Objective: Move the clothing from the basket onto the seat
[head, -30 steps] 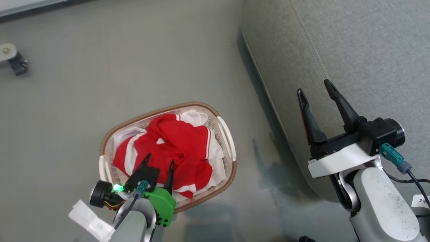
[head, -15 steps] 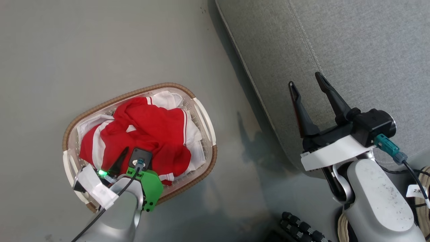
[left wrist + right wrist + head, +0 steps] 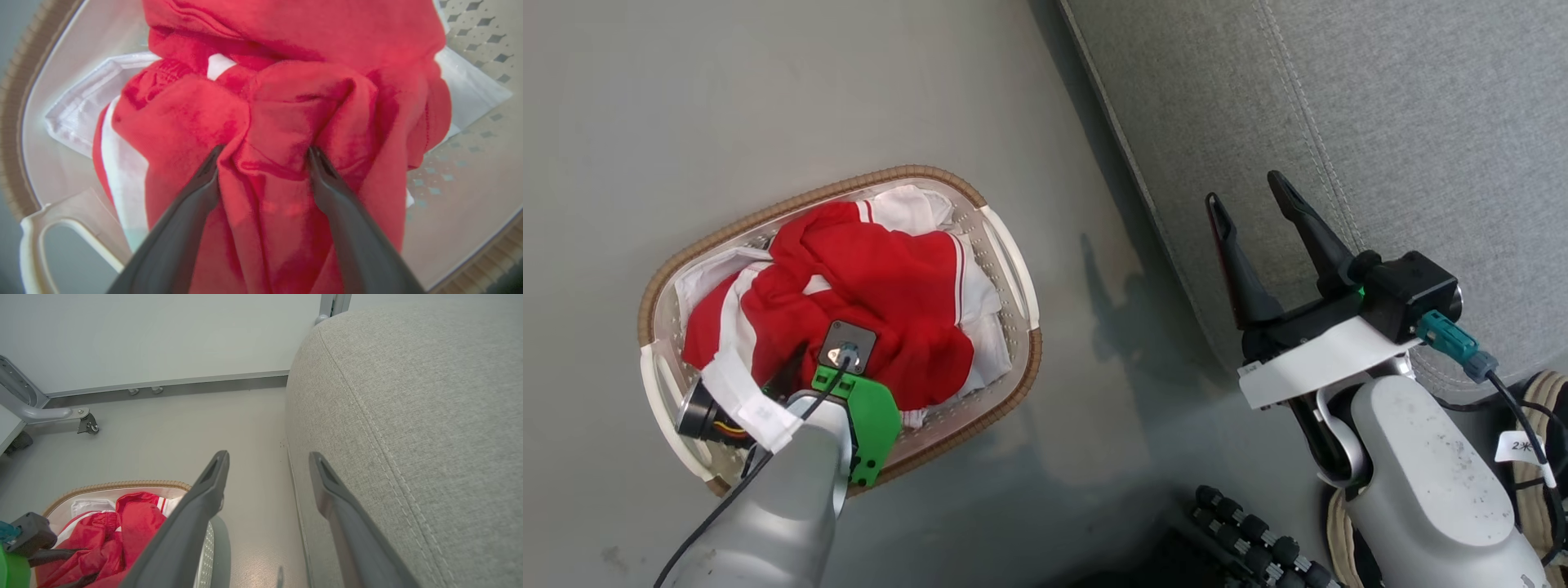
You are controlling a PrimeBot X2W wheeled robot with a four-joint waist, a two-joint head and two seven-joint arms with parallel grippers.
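Note:
Next, my left gripper should grab the clothing by its thick raised fold (image 3: 267, 161), since the rest of the red clothing lies slack in the basket.
The red clothing (image 3: 874, 278) with white stripes lies bunched in the oval white basket (image 3: 1013, 269), which stands on the floor left of the grey seat (image 3: 1380, 122). In the left wrist view my left gripper (image 3: 265, 153) is open, its fingers pushed down into the clothing (image 3: 286, 102) with a thick fold of red cloth between them. In the head view its fingertips are hidden under the wrist. My right gripper (image 3: 1245, 188) hangs open and holds nothing, over the seat's front edge. The right wrist view looks past the right gripper (image 3: 269, 455) at the seat (image 3: 429, 416) and the basket (image 3: 114, 485).
A white sheet (image 3: 73, 118) lines the basket under the clothing. A metal frame leg with a caster (image 3: 83, 420) stands by the far wall. A black ribbed part (image 3: 1250, 539) and a pair of striped shoes (image 3: 1543, 408) sit near my base.
The head camera shifted. My left gripper dropped from above the basket's near rim down into the red clothing, hiding its fingers. My right gripper kept its open pose by the seat.

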